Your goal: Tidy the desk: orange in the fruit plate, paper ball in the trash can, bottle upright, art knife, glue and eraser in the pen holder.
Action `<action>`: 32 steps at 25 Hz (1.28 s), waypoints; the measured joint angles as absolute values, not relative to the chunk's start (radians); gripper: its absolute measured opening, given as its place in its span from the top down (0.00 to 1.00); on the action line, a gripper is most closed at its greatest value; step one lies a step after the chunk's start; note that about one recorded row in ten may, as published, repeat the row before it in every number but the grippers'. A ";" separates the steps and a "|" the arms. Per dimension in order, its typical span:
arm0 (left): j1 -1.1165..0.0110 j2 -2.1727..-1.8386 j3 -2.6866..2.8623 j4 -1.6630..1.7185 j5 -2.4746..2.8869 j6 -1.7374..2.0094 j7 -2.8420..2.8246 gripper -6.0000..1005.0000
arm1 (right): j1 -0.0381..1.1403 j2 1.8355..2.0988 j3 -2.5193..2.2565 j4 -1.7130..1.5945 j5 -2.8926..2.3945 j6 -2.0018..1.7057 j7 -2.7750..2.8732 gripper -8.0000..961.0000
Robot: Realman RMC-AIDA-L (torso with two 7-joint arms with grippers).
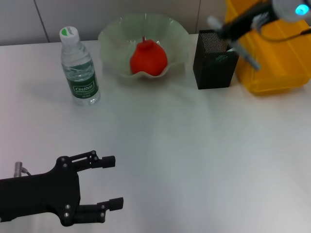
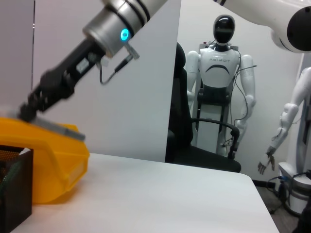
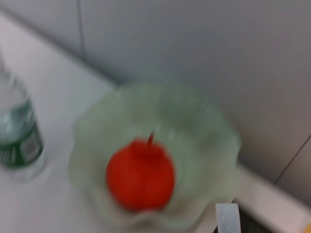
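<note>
My right gripper keeps holding the grey art knife for now and should first move about 7 cm across, toward the fruit plate's side, and about 2 cm down before it lets go into the pen holder. The knife slants across above the pen holder's rim, so if I opened now, the knife would miss.
The orange lies in the green glass fruit plate at the back; the right wrist view shows the orange too. The bottle stands upright at the back left. My right gripper hovers over the black mesh pen holder, shut on a grey bar that looks like the art knife. In the left wrist view the art knife slants above the yellow trash can. My left gripper rests open at the near left. Paper ball, glue and eraser are out of view.
The yellow trash can stands right of the pen holder at the back right corner. The white table stretches bare between my left gripper and the back row. A chair and white humanoid robots stand beyond the table.
</note>
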State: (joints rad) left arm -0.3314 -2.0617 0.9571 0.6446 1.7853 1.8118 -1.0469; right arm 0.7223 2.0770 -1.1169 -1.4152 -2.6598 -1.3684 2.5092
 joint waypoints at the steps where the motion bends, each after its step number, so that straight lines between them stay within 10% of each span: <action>1: -0.331 -2.062 0.954 0.643 1.785 1.812 -1.046 0.19 | 0.715 2.077 -1.103 -1.434 -2.644 -1.359 2.493 0.84; 32: -0.333 -2.065 0.939 0.637 1.780 1.829 -1.049 0.19 | 0.704 2.054 -0.818 -0.774 -1.843 -0.995 1.390 0.85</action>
State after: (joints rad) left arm -0.3328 -2.0646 0.9387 0.6366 1.7801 1.8293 -1.0493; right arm 0.7043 2.0536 -0.8180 -0.7740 -1.8429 -0.9952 1.3896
